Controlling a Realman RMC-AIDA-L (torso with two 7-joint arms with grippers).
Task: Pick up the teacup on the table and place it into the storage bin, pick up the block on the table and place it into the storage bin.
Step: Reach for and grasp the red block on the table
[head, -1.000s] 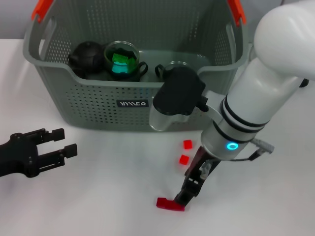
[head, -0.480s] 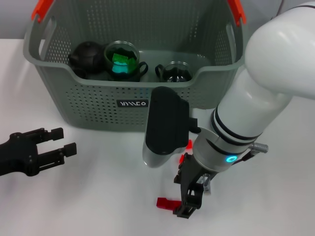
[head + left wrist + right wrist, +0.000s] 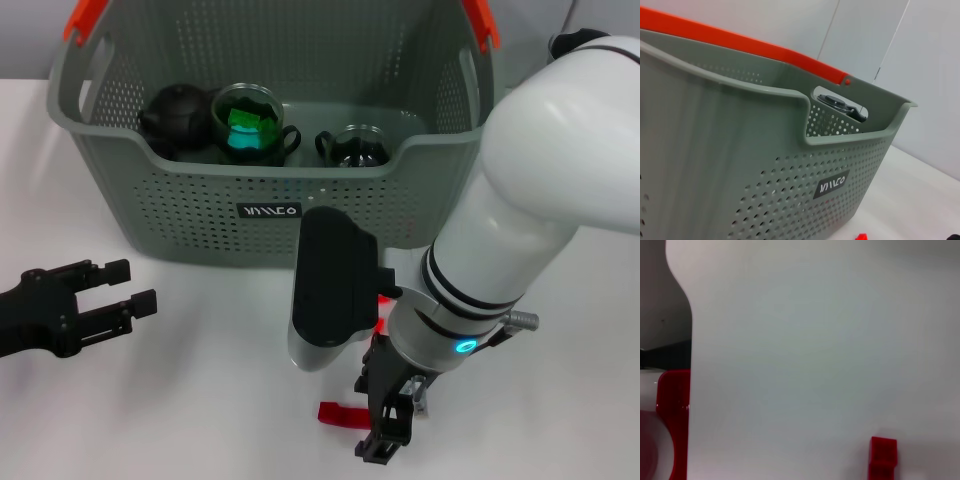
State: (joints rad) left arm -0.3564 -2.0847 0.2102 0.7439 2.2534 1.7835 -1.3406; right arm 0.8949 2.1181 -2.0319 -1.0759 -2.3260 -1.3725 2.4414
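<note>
I should close my right gripper on the block now. My right gripper's fingers reach around the red block's end (image 3: 358, 416) (image 3: 883, 454), so they would hold the block if I closed now.
The grey-green storage bin (image 3: 200, 200) stands at the back of the table, and its label (image 3: 833, 185) shows in the left wrist view. Inside it, one glass teacup (image 3: 248, 125) holds a green block, and a second teacup (image 3: 355, 147) stands to its right. A flat red block (image 3: 338, 413) lies on the table near the front. My right gripper (image 3: 385, 440) points down just right of it. Small red blocks (image 3: 378, 325) peek out from behind the right wrist, and one red block (image 3: 883, 456) shows in the right wrist view. My left gripper (image 3: 125, 288) rests open and empty at the left.
A black round pot (image 3: 175, 115) sits in the bin's left part. Orange handle ends (image 3: 85, 20) rise at the bin's top corners. My bulky right forearm (image 3: 520, 220) hangs over the table in front of the bin's right side.
My right arm has swung toward the table's front, covering the small red blocks. Its gripper has slid nearer along the flat red block's right end. The left arm has stayed still.
</note>
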